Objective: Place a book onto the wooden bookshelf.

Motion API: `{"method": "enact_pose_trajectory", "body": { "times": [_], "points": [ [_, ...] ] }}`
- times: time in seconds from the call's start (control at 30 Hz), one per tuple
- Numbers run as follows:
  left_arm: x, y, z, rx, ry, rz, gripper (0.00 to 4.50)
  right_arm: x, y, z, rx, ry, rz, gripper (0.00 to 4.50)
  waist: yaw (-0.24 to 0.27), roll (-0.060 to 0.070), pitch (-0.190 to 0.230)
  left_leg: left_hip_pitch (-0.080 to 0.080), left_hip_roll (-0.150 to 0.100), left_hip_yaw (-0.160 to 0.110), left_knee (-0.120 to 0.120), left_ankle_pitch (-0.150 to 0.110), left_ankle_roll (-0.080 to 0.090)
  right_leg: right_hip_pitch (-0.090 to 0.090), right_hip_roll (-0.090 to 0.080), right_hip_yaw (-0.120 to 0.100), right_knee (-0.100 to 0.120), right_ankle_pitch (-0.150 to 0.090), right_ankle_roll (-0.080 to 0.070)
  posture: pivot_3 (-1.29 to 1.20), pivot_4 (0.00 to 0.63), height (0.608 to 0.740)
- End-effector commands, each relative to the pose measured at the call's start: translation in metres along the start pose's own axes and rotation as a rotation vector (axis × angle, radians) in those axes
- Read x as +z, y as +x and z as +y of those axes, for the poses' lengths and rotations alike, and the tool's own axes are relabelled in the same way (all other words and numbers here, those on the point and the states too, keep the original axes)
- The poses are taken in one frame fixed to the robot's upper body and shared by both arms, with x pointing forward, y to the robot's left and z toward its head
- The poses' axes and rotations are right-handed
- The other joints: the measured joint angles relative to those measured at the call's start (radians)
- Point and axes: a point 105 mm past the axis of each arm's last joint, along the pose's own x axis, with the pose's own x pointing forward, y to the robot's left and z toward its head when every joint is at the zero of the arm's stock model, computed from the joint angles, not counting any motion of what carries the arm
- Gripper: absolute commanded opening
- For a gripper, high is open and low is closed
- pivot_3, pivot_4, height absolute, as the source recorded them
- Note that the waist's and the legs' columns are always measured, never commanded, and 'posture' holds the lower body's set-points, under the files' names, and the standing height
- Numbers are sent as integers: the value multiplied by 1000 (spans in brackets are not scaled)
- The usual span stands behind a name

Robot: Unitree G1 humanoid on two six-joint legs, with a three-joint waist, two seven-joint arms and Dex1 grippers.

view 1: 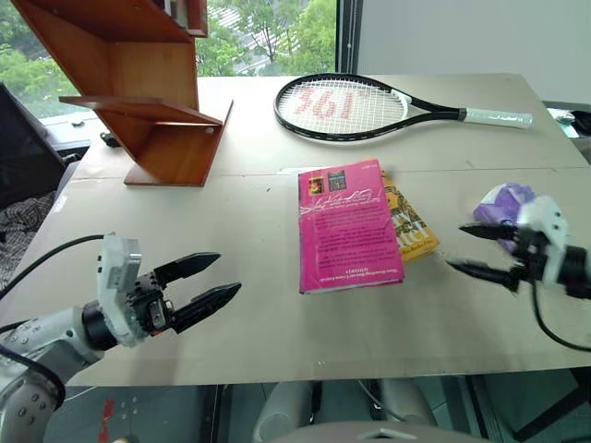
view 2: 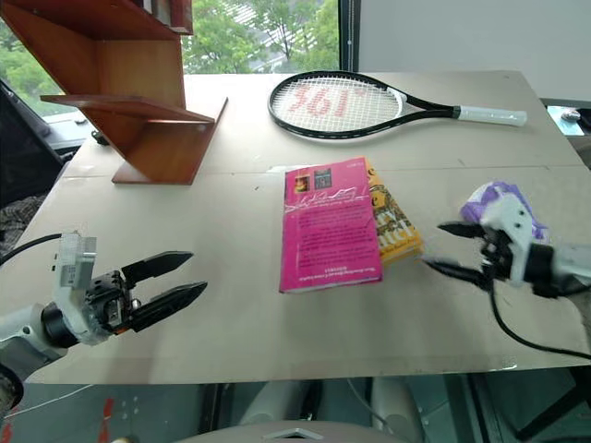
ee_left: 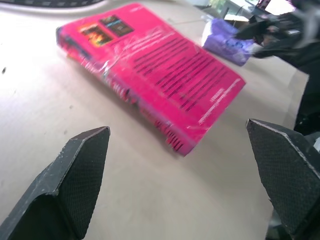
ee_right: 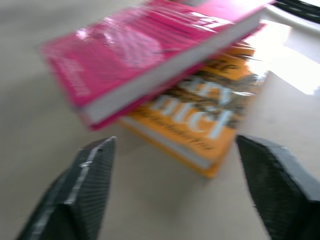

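Observation:
The pink book's broad cover (view 1: pixel 351 229) is too wide for my open fingers, so I should grab the pink book across its narrow spine (view 1: pixel 301 235) with my left gripper next.
The pink book (view 1: pixel 346 224) lies flat in the middle of the table, its right side resting on a yellow book (view 1: pixel 409 226). In the right wrist view the pink book (ee_right: pixel 150 55) tilts over the yellow one (ee_right: pixel 200 120). The wooden bookshelf (view 1: pixel 138 83) stands at the table's far left. My left gripper (view 1: pixel 214 281) hovers open near the front left edge, pointing toward the book, well apart from it. At the right, my right gripper (view 1: pixel 473 249) is open and empty, a short way off the yellow book.
A black tennis racket (view 1: pixel 369 106) with a white handle lies across the back of the table. A crumpled purple wrapper (view 1: pixel 503 205) sits just behind my right gripper. Bare tabletop (view 1: pixel 249 305) lies between my left gripper and the books.

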Motion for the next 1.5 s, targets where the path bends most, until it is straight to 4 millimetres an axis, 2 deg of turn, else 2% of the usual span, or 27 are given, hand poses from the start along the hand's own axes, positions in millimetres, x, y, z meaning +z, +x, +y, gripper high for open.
{"method": "enact_pose_trajectory", "body": {
  "times": [0.03, 0.17, 0.4, 0.53, 0.73, 0.9, 1.03, 1.13, 1.23, 1.43, 1.47, 1.5],
  "points": [
    [-5, 8, 17, 41, -125, 42, 4500, 27, -13, 22, 59, -99, -78, 4459, 4, 0, 0, 0, 0, 0, 0, 0, 0, 0, 0, 0, 0, 0, 0, 0, 150, 740],
    [-8, 25, 30, 40, -376, 88, 4500, 32, -12, 34, 52, -116, -120, 4459, 4, -1, 0, 1, 0, -1, 2, 0, 0, 1, 0, -1, 2, 0, 0, 0, 150, 740],
    [-11, 72, 43, -81, -743, 124, 4500, 45, -8, 41, 14, -162, -191, 4459, 5, -3, -1, 2, -3, -1, 4, 0, -1, 0, 0, -1, 10, 0, 0, 0, 150, 740],
    [-12, 102, 48, -109, -846, 142, 4500, 48, -2, 44, 13, -170, -204, 4459, 5, -5, -1, 1, -3, -1, 6, 1, -1, -1, 0, -1, 10, 0, 0, 0, 150, 740],
    [-13, 134, 47, -162, -959, 162, 4500, 50, 3, 47, 1, -177, -204, 4459, 5, -5, -2, 1, -2, -1, 7, 1, -2, -2, 0, 1, 11, 0, 0, 0, 150, 740],
    [-13, 158, 39, -250, -1020, 169, 4500, 48, 4, 52, -13, -175, -198, 4459, 7, -7, -3, -1, -4, -1, 8, 1, -2, -1, 0, 0, 11, 0, 0, 0, 150, 740],
    [-19, 176, 26, -338, -1040, 199, 4500, 48, 1, 56, -30, -168, -185, 4459, 7, -7, -3, 0, -4, -1, 8, 1, -2, -1, 0, 0, 11, 0, 0, 0, 150, 740],
    [-27, 191, 26, -354, -1057, 196, 4500, 47, -4, 61, -36, -158, -159, 4459, 9, -6, -4, 0, -4, -1, 9, 1, -2, -1, 0, 0, 12, 0, 0, 0, 150, 740],
    [-27, 195, 25, -410, -1078, 158, 3736, 46, -7, 67, -42, -143, -141, 4500, 10, -6, -5, 0, -4, -1, 10, 1, -2, 0, 0, 0, 12, 0, 0, 0, 150, 740],
    [-22, 176, 37, -422, -1077, 87, 777, 47, -6, 72, -43, -121, -149, 4500, 4, -6, -7, 1, -4, -1, 11, 1, -2, 1, 0, 0, 13, 0, 0, 0, 150, 740],
    [-18, 172, 40, -421, -1068, 56, 419, 46, -5, 71, -40, -118, -153, 4500, 2, -6, -7, 1, -3, -1, 11, 1, -2, 1, 0, 0, 13, 0, 0, 0, 150, 740],
    [-14, 167, 42, -423, -1055, 34, 271, 46, -4, 71, -37, -117, -155, 4500, 0, -7, -7, 1, -3, -1, 11, 1, -2, 1, -1, 1, 13, 0, 0, 0, 150, 740]
  ]
}}
